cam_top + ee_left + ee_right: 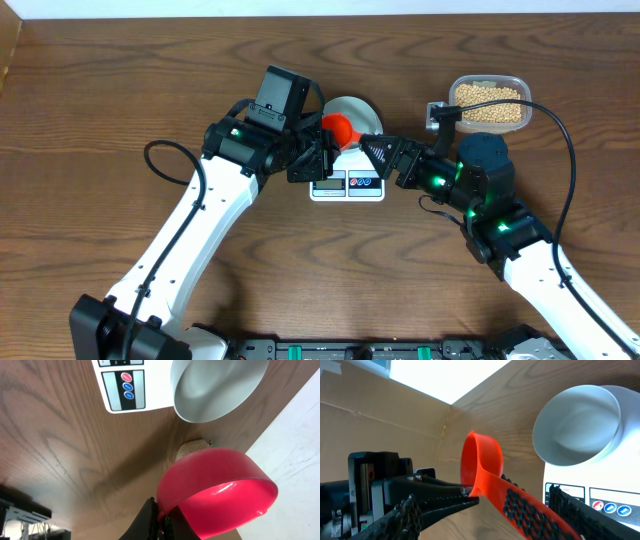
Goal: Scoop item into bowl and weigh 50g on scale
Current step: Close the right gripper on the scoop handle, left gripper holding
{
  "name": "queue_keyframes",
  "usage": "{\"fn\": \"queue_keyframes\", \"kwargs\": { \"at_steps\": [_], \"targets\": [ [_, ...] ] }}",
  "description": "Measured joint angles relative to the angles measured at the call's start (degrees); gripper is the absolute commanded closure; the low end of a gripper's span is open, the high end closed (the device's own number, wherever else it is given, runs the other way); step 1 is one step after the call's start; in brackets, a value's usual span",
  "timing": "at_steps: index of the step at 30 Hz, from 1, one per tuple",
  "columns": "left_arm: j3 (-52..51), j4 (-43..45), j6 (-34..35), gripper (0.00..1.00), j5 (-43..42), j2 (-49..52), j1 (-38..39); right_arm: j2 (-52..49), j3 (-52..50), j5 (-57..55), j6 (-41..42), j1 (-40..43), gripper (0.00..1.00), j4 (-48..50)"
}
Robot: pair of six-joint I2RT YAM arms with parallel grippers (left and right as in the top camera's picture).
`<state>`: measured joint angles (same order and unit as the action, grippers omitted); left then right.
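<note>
My right gripper closes on the scoop handle now, since the handle lies between both fingers and runs back past them.
A red scoop (pixel 340 127) hangs over the front of the pale bowl (pixel 355 104), which stands on the white scale (pixel 347 186). My left gripper (pixel 322 152) is shut on the scoop where cup meets handle, as the left wrist view shows (pixel 162 516). The scoop's cup (pixel 215 492) looks empty. My right gripper (pixel 372 148) is open, its fingers either side of the scoop handle (pixel 520 505) without closing on it. The bowl (pixel 577 425) is empty. The beans (pixel 489 104) lie in a clear tub at the back right.
The clear tub (pixel 452 92) stands right of the scale, behind my right arm. The table's far edge runs just behind the bowl and tub. A cardboard wall (pixel 370 425) rises at the table's left end.
</note>
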<state>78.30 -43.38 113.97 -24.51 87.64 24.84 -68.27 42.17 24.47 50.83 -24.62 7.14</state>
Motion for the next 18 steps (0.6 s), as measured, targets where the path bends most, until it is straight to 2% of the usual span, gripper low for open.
{"fn": "queue_keyframes", "kwargs": {
  "at_steps": [11, 18],
  "targets": [
    [0.0, -0.33, -0.28, 0.93, -3.61, 0.0, 0.0, 0.0, 0.0, 0.15, -0.04, 0.0, 0.31, 1.14],
    [0.0, -0.31, -0.42, 0.93, -5.25, 0.0, 0.0, 0.0, 0.0, 0.15, -0.02, 0.0, 0.32, 1.14]
  ]
}}
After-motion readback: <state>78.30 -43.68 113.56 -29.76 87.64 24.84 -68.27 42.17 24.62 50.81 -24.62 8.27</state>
